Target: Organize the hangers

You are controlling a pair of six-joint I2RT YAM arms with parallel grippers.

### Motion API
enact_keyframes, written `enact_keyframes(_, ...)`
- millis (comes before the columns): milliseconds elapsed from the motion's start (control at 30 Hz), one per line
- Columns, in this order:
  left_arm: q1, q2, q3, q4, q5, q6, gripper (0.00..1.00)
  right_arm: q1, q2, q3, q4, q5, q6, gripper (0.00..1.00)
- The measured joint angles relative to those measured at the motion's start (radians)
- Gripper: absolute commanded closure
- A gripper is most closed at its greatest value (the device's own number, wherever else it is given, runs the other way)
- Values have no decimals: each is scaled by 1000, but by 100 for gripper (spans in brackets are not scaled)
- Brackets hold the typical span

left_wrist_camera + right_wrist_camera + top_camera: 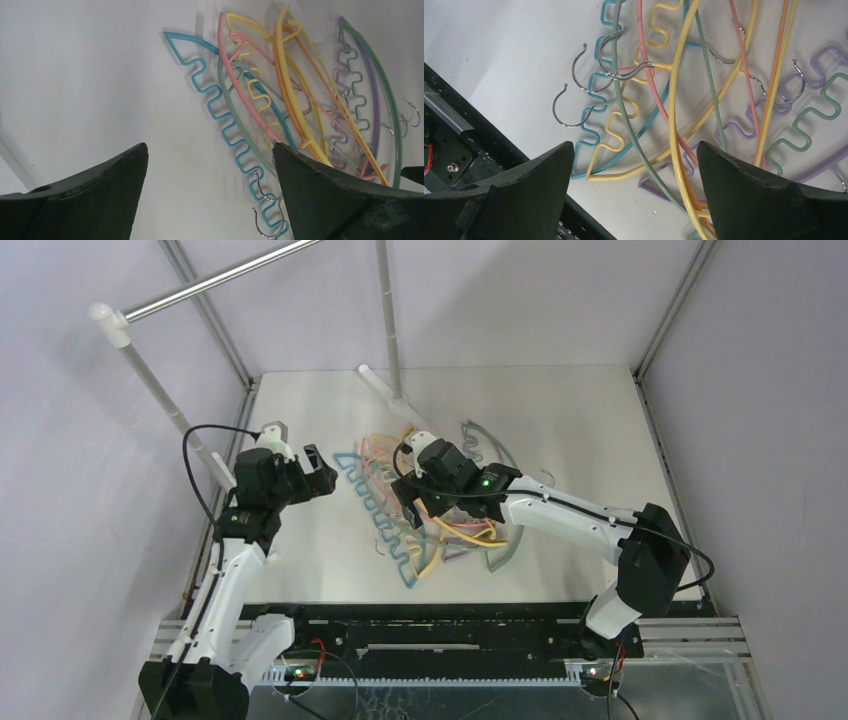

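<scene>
I need to grip the yellow hanger with my right gripper next, by its bar (423, 507) (672, 85) beside the hook. This leaves some of the bar free for handing the hanger over.
Several thin plastic hangers lie tangled in a pile (430, 510) mid-table. A teal wavy hanger (375, 495) is on the pile's left side and a yellow one (455, 532) at its front. My left gripper (322, 472) is open and empty, just left of the pile. In the left wrist view (210, 165) the teal hanger (220, 115), pink (240, 85), yellow (287, 85), purple (345, 75) and green (387, 95) hangers lie ahead and to the right. My right gripper (408, 508) is open above the pile. In its wrist view (635, 165) yellow (679, 100) and grey-green (634, 140) hangers cross between the fingers.
A silver metal rail (215, 280) on white posts (150, 380) stands at the back left, and another post (388, 320) rises behind the pile. The black base frame (450, 615) runs along the near edge and also shows in the right wrist view (454, 150). Loose wire hooks (589, 75) stick out of the pile.
</scene>
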Motion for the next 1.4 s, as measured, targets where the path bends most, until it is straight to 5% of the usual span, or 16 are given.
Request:
enact_keyframes(333,0,-10,0,-18,-1,0,0,5,-2,-51,30,4,-26,2)
enact_keyframes(633,0,-8,0,-27,-2,0,1,-11,4,-63,38,12,-61,42)
enact_keyframes(1400,0,-28,-52,-32,-31,-8,1,-127,182,-86,90,-122,-80,61)
